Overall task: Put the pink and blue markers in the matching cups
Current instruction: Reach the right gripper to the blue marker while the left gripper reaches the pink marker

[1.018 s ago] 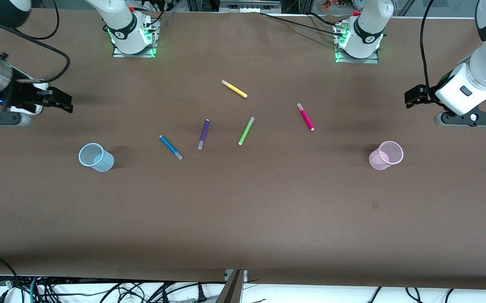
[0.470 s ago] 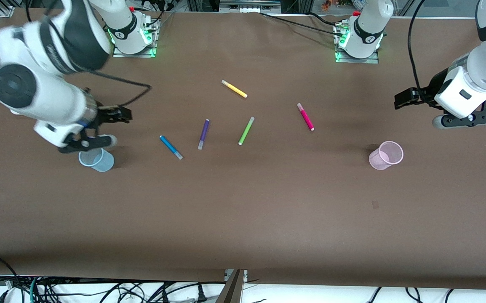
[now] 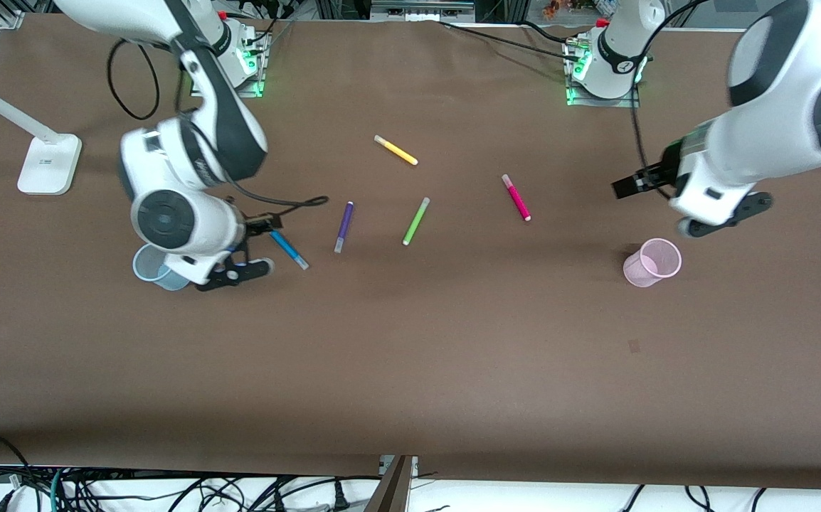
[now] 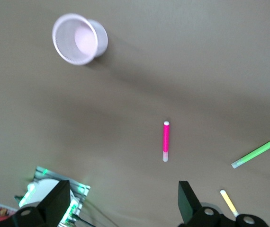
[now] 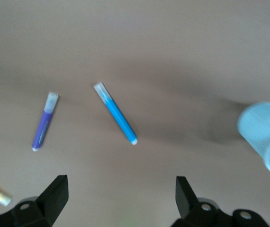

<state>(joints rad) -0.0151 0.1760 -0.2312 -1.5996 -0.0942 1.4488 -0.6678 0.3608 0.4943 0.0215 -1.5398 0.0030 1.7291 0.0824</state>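
Note:
The blue marker needs to go in the pale blue cup (image 3: 149, 267), so my right gripper should grab it by its blue body (image 3: 284, 244) next.
The blue marker (image 3: 289, 250) lies on the table beside the pale blue cup (image 3: 149, 267), which my right arm's hand partly covers. My right gripper (image 3: 265, 226) is open and empty over the marker's end nearest the bases. The right wrist view shows the blue marker (image 5: 116, 113) ahead of the right gripper (image 5: 121, 196), with the blue cup (image 5: 265, 137) at the edge. The pink marker (image 3: 516, 197) lies toward the left arm's end, and the pink cup (image 3: 652, 262) stands nearer the camera. My left gripper (image 3: 629, 186) is open and empty over bare table between them. The left wrist view shows the pink marker (image 4: 166, 141), the pink cup (image 4: 80, 39) and the left gripper (image 4: 123, 201).
A purple marker (image 3: 343, 226), a green marker (image 3: 416, 221) and a yellow marker (image 3: 396, 150) lie mid-table between the two task markers. A white lamp base (image 3: 48, 163) stands at the right arm's end. The arm bases (image 3: 222, 57) are along the table's edge farthest from the camera.
Both arms swung in from the table's ends toward the middle. The right gripper came to the blue marker and now hides part of the blue cup. The left gripper moved toward the pink marker.

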